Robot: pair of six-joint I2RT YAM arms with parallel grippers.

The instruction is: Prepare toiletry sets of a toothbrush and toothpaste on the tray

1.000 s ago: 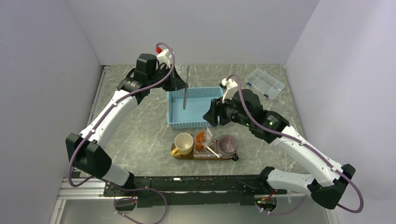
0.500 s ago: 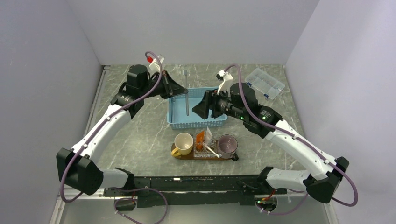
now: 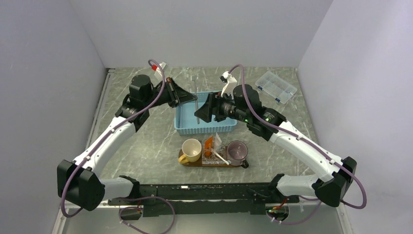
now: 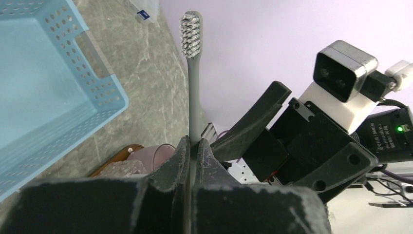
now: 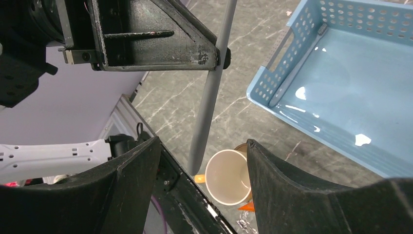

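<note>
The grey toothbrush (image 3: 194, 83) should next be grabbed by my right gripper at its handle end (image 3: 197, 120), so its bristle head stays free to join the tray's toothpaste.
A grey toothbrush (image 3: 194, 83) is held about level over the blue basket (image 3: 214, 127), pointing front to back, bristles at the far end. My left gripper (image 3: 196, 99) is shut on its handle (image 4: 194, 87). My right gripper (image 3: 203, 111) faces it from the right, open. In the right wrist view the handle's lower end (image 5: 209, 97) lies between the right fingers (image 5: 134, 170), touching neither. The brown wooden tray (image 3: 245, 165) lies near the front. On it a clear glass (image 3: 213, 155) holds an orange toothpaste (image 3: 209, 143) and a whitish toothbrush (image 3: 221, 157).
A cream cup (image 3: 191, 149) and a purple cup (image 3: 236, 151) stand on the tray either side of the glass. A clear compartment box (image 3: 275, 87) sits at the back right. The basket has a whitish toothbrush inside (image 5: 341, 97), along its left side.
My left arm has brought the grey toothbrush a little nearer, over the basket. My right gripper has moved left up to it and opened wider.
</note>
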